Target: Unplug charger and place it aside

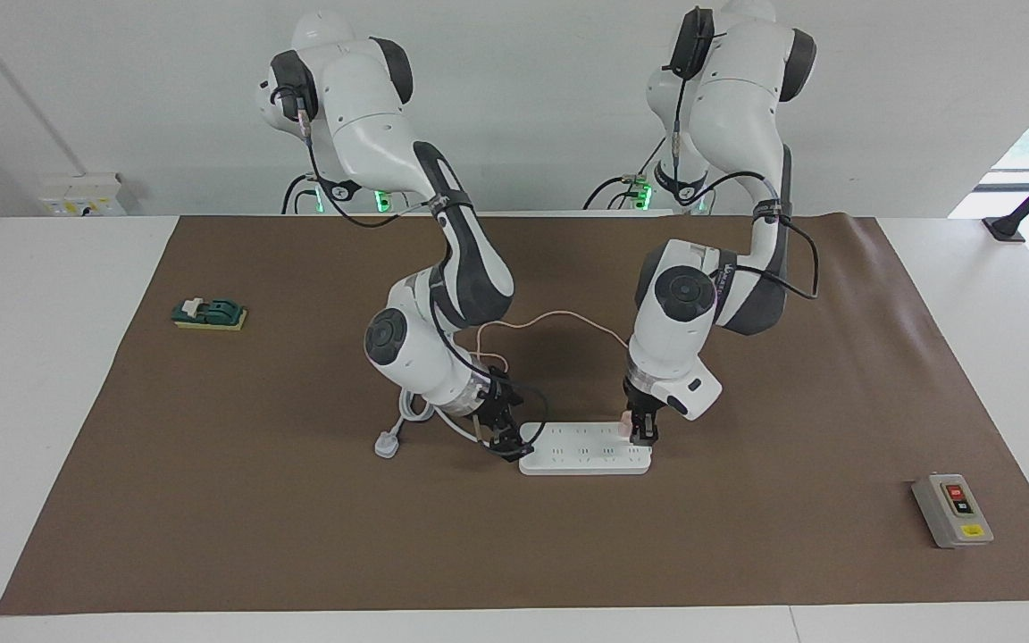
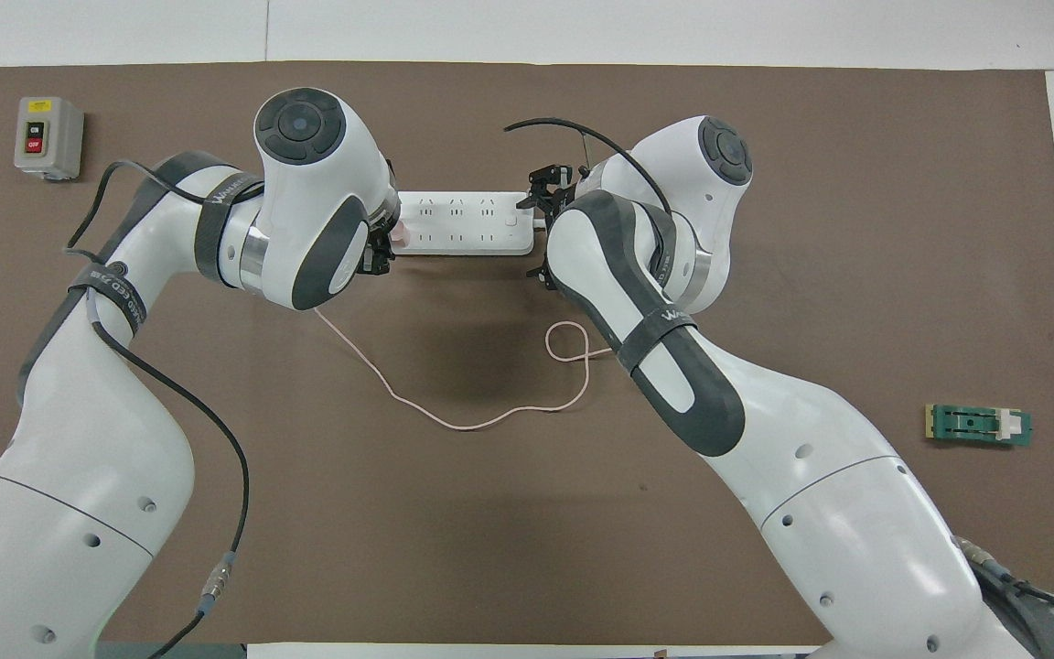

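The charger (image 2: 399, 235) needs to be unplugged. My right gripper will grip the power strip by its corded end (image 2: 523, 224) next, to hold the strip in place while I do that.
The pale pink charger (image 1: 626, 426) is plugged into the white power strip (image 1: 581, 454) at the end toward the left arm; it also shows in the overhead view (image 2: 399, 236). Its thin pink cable (image 2: 454, 419) loops over the mat nearer to the robots. My left gripper (image 1: 642, 432) is down at the charger, right against it. My right gripper (image 1: 507, 442) is open, low at the strip's other end, with its jaws spread about that end (image 2: 541, 224).
A grey-white three-pin plug (image 1: 387, 444) with a thick white cord lies beside the right gripper. A grey switch box (image 1: 952, 511) sits toward the left arm's end, and a green and yellow part (image 1: 209, 313) toward the right arm's end. A brown mat (image 1: 300, 536) covers the table.
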### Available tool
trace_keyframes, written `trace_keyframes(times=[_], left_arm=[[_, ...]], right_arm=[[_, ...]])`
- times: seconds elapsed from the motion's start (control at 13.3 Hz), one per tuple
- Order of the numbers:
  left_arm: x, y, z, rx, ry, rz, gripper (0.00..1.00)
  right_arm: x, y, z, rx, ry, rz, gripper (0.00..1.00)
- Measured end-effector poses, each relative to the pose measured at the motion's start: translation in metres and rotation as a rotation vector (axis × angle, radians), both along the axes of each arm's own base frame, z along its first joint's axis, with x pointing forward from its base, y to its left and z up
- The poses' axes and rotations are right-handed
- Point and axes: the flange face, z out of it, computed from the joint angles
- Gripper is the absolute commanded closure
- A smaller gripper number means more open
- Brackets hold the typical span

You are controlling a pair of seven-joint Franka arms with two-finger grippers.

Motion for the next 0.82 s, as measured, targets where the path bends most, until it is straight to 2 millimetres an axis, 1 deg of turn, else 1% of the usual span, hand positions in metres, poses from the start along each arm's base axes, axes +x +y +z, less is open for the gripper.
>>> trace_keyframes(times=[0.07, 0.3, 0.67, 0.82], left_arm=[[0.0, 0.0, 0.0, 0.0, 0.0, 0.004, 0.84], [0.001, 0.0, 0.0, -0.002, -0.006, 0.013, 0.85], [0.001, 0.0, 0.0, -0.002, -0.006, 0.023, 0.85], [0.001, 0.0, 0.0, -0.002, -0.006, 0.024, 0.85]], right_arm=[[0.001, 0.0, 0.0, -0.001, -0.008, 0.006, 0.0], [0.008, 0.002, 0.002, 0.001, -0.038, 0.009, 0.0], [0.018, 0.005, -0.014, -0.009, -0.065, -0.004, 0.0], [0.022, 0.006, -0.016, -0.008, -0.072, -0.004, 0.0]])
